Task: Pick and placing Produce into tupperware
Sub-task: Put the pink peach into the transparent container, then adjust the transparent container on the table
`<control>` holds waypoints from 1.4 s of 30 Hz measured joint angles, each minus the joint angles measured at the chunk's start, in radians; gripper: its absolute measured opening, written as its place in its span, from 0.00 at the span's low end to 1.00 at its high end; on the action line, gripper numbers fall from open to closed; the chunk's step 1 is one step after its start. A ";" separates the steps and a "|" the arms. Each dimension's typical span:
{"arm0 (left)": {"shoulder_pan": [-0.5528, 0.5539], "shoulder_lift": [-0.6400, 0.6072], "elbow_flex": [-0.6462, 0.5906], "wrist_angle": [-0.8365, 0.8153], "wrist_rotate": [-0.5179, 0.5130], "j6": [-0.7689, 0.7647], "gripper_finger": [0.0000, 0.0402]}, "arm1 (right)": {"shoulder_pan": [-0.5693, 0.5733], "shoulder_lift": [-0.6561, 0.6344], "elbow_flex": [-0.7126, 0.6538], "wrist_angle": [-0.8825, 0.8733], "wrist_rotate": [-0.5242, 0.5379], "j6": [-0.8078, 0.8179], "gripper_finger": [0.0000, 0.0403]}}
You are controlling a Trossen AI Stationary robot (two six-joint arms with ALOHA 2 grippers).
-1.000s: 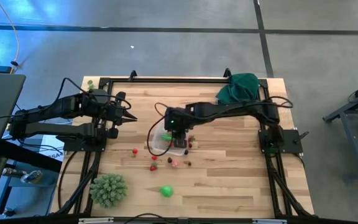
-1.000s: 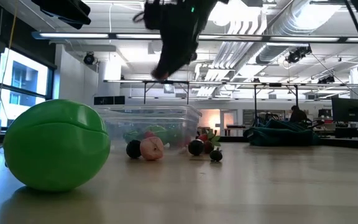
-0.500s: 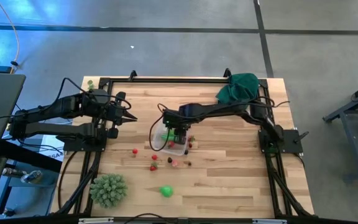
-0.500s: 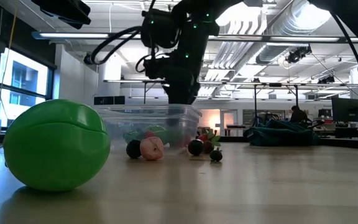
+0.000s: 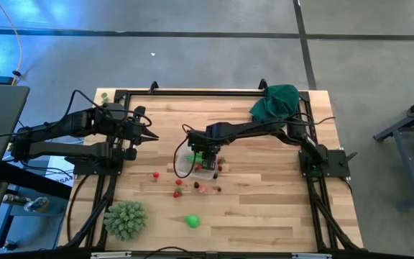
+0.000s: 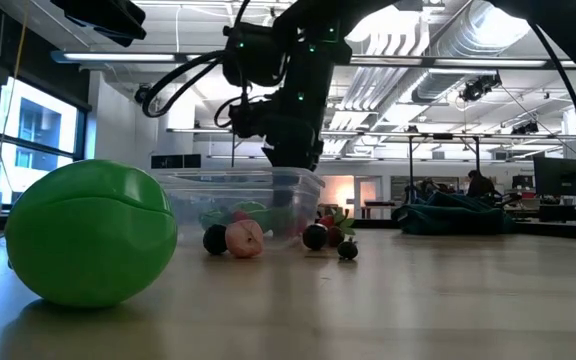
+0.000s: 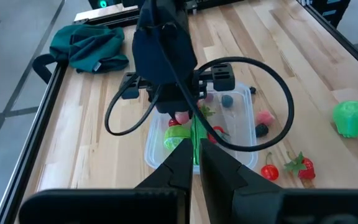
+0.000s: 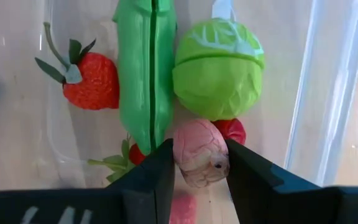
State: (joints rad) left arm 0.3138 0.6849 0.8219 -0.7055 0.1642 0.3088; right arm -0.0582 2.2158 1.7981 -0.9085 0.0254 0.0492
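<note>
The pink piece is low beside the red piece and would remain in the tupperware [image 8: 263, 152], so it is now time for my right gripper to open.
My right gripper [image 5: 202, 155] [image 8: 199, 163] stands over the clear tupperware [image 5: 191, 165] [image 6: 236, 200] near the table's middle, pointing down into it, shut on a pink wrinkled piece of produce [image 8: 197, 152]. Inside the tupperware lie a strawberry [image 8: 87, 79], a green pea pod [image 8: 145, 81], a round bright green piece [image 8: 219, 67] and a red piece [image 8: 234, 129]. More small produce [image 5: 178, 184] rests on the wood near the tupperware. My left gripper [image 5: 152, 137] [image 7: 194, 149] waits shut, above the table's left part. My right gripper pinches the pink wrinkled piece [image 8: 194, 163] between its two fingers [image 8: 151, 180], coming from above and pointing down. The piece is off the table, inside the tupperware's opening, just over the red piece. Whether it touches the produce below, I cannot tell.
A pale-green spiky ball [image 5: 126, 219] and a smaller green fruit [image 5: 192, 221] [image 6: 93, 245] sit toward the near edge. A dark green cloth [image 5: 275, 101] lies at the far right corner. Red, pink and dark pieces [image 5: 202, 188] lie just near of the tupperware.
My right gripper has come down from above the tupperware until its fingers reach the rim, still shut on the pink piece. The tupperware and the loose produce have stayed where they were.
</note>
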 joint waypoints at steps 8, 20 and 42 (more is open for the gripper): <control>0.000 0.000 0.000 0.000 0.000 0.000 0.05 | 0.000 0.000 0.000 -0.006 0.005 0.004 0.30; 0.000 0.000 0.000 0.000 0.000 0.000 0.05 | 0.000 -0.001 0.000 -0.024 0.000 0.021 0.30; 0.000 0.000 0.000 0.000 0.000 0.000 0.05 | 0.013 -0.032 0.000 -0.020 0.051 0.003 0.49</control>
State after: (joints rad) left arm 0.3139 0.6851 0.8219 -0.7059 0.1642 0.3088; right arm -0.0449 2.1843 1.7977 -0.9283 0.0766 0.0526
